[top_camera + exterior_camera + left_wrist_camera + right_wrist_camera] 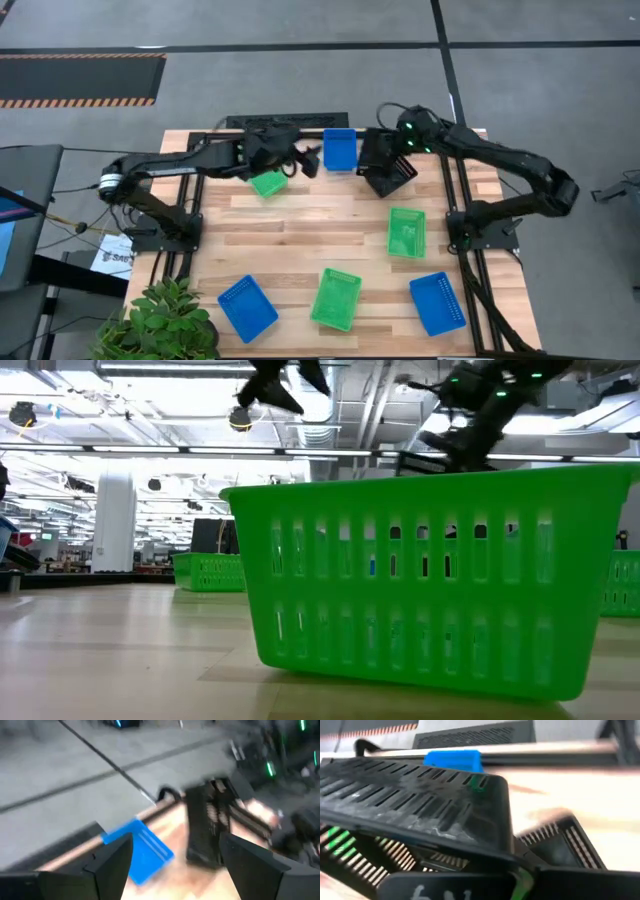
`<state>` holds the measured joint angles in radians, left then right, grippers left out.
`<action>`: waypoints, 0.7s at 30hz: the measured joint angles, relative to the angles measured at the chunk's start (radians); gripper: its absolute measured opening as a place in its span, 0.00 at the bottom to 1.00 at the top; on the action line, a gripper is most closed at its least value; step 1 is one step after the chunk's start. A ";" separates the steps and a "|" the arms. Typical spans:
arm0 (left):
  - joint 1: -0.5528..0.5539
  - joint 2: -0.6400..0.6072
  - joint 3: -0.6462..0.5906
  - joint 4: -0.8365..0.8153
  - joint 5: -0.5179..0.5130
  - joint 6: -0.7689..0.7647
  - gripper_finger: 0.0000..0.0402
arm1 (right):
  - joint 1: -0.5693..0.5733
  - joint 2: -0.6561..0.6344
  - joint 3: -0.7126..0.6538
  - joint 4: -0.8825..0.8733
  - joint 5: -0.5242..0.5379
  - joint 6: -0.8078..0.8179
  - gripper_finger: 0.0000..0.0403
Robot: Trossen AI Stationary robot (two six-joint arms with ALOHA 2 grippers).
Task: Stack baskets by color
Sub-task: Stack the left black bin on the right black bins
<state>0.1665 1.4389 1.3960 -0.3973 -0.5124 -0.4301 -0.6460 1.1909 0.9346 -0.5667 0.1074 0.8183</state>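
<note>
My right gripper needs to bring the held black basket about 7 cm across toward the second one and about 6 cm down inside it before letting go. The held basket is hanging tilted partly over the second black basket's rim.
My right gripper (393, 160) is shut on a black basket (420, 805) at the table's far edge, right of centre. A second black basket (560, 845) lies just beneath it. My left gripper (308, 160) hangs open in the air between a blue basket (340, 150) at the far edge and a green basket (268, 183), touching neither. In the left wrist view its fingers (107, 865) stand wide apart, with the blue basket (142, 850) and a black basket (205, 830) ahead. All other baskets rest on their bottoms. My right gripper holds the black basket by its rim (485, 860), at the long side nearest the camera. The fingers slant down from the table's right; where they meet the rim is hidden under the basket's wall. The basket sits tilted in the hold, over the second black basket.
Toward the near edge lie a green basket (406, 231), another green one (336, 298) and two blue ones (247, 307) (437, 302). A leafy plant (160, 320) stands at the near left corner. Bare wood shows in the table's middle.
</note>
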 joint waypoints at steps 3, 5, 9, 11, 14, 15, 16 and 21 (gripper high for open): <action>0.003 -0.053 0.000 -0.008 -0.037 0.008 0.69 | 0.001 -0.142 -0.140 0.048 0.000 0.135 0.00; 0.006 -0.081 0.000 -0.010 -0.043 0.026 0.69 | 0.016 -0.223 -0.220 0.082 0.036 0.238 0.00; 0.022 -0.116 0.000 -0.013 -0.050 0.053 0.68 | 0.062 -0.304 -0.317 0.116 0.135 0.380 0.00; 0.033 -0.120 0.000 -0.018 -0.048 0.052 0.68 | 0.089 -0.307 -0.336 0.133 0.171 0.439 0.00; 0.046 -0.123 0.000 -0.018 -0.023 0.046 0.68 | 0.130 -0.292 -0.350 0.129 0.226 0.535 0.01; 0.048 -0.124 0.000 -0.019 -0.016 0.044 0.68 | 0.144 -0.287 -0.356 0.129 0.243 0.571 0.01; 0.049 -0.124 0.000 -0.023 -0.011 0.041 0.68 | 0.156 -0.283 -0.362 0.129 0.255 0.602 0.02; 0.050 -0.124 0.000 -0.059 -0.007 0.026 0.68 | 0.197 -0.281 -0.404 0.120 0.272 0.737 0.05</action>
<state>0.2161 1.3151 1.3960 -0.4559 -0.5198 -0.4046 -0.4485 0.9100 0.5307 -0.4464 0.3797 1.5554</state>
